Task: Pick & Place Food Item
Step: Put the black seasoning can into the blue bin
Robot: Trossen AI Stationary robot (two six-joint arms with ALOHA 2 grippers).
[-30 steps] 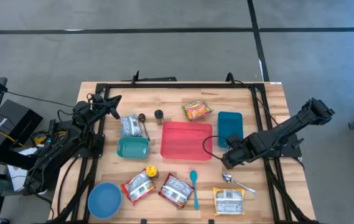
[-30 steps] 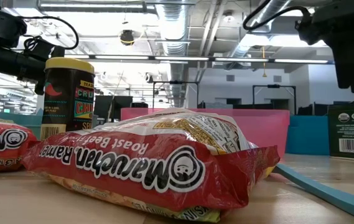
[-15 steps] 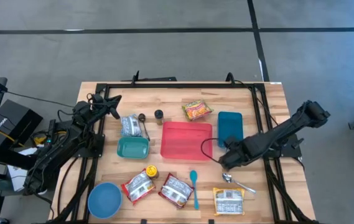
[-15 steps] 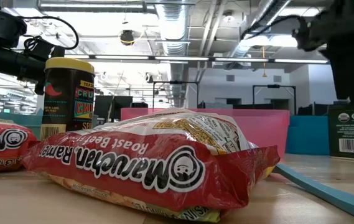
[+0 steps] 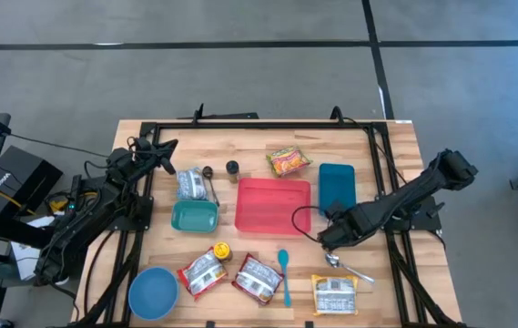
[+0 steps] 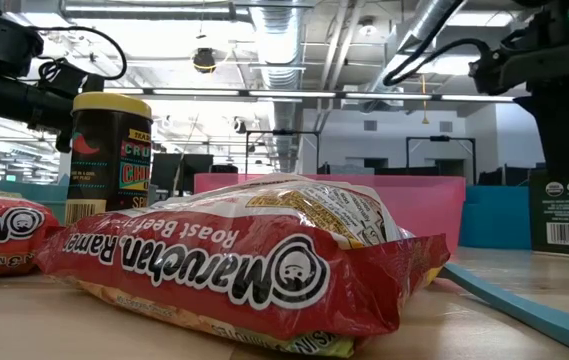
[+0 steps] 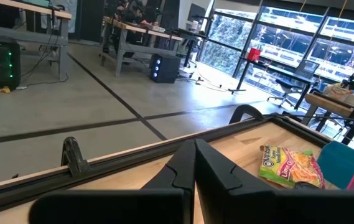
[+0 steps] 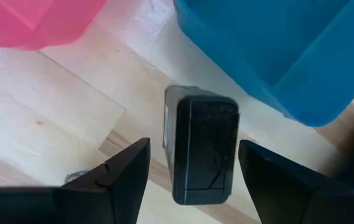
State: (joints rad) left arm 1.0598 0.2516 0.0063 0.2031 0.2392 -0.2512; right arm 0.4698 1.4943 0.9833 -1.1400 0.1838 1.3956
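My right gripper needs to grab the dark box by its upright sides next, to place the food item in the blue tray (image 5: 336, 185) (image 8: 276, 43).
A dark box (image 8: 201, 146) stands upright on the wood between the pink tray (image 8: 33, 22) and the blue tray (image 8: 276, 43). The low view shows it as a dark green box with a barcode (image 6: 567, 212). My right gripper (image 8: 195, 163) hangs open above it, pointing down, one finger on either side and clear of it. In the high view the gripper (image 5: 330, 239) hides the box. My left gripper (image 5: 163, 146) is shut with nothing in it, level at the table's far left corner.
Two ramen packs (image 5: 202, 271) (image 5: 257, 278), a yellow-capped jar (image 5: 221, 250), a blue spoon (image 5: 284, 273), a metal spoon (image 5: 345, 266), a packet and a blue bowl lie near the front edge. A teal container (image 5: 194, 216) and snack bag (image 5: 288, 161) lie farther off.
My right gripper has come down toward the dark box and shifted a little toward the table's near left, tipping slightly steeper, its fingers still open.
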